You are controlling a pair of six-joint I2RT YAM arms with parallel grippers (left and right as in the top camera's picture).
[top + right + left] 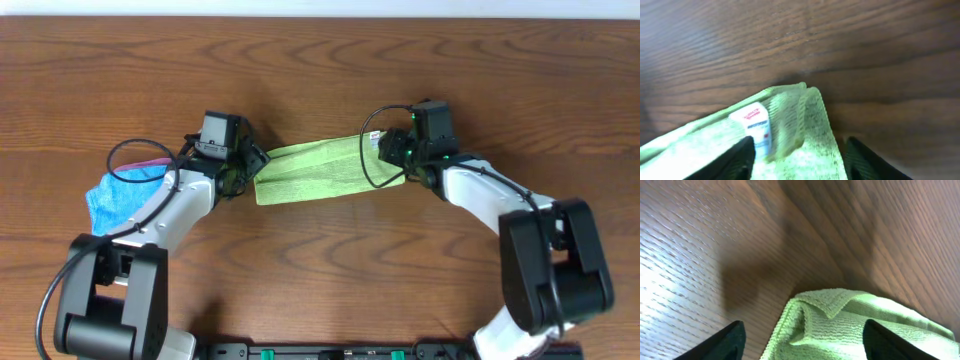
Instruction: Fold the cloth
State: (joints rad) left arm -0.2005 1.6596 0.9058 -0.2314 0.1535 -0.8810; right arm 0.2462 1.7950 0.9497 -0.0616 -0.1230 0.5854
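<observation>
My left gripper should close next and press the cloth down near the end [267,162] [806,316] opposite the white tag, so the tagged end stays free to fold.
The lime-green cloth [318,172] lies on the wooden table as a folded strip between my two grippers. My left gripper [250,165] is at its left end. In the left wrist view the gripper [805,347] is open, with a finger on each side of the cloth's folded corner [840,322]. My right gripper [388,150] is at the right end. In the right wrist view it [800,162] is open over the cloth [815,130], next to the white tag [757,127].
A blue folded cloth [112,198] lies at the left under my left arm, with a pink cloth edge [150,162] behind it. Brown wooden table [320,70] all round.
</observation>
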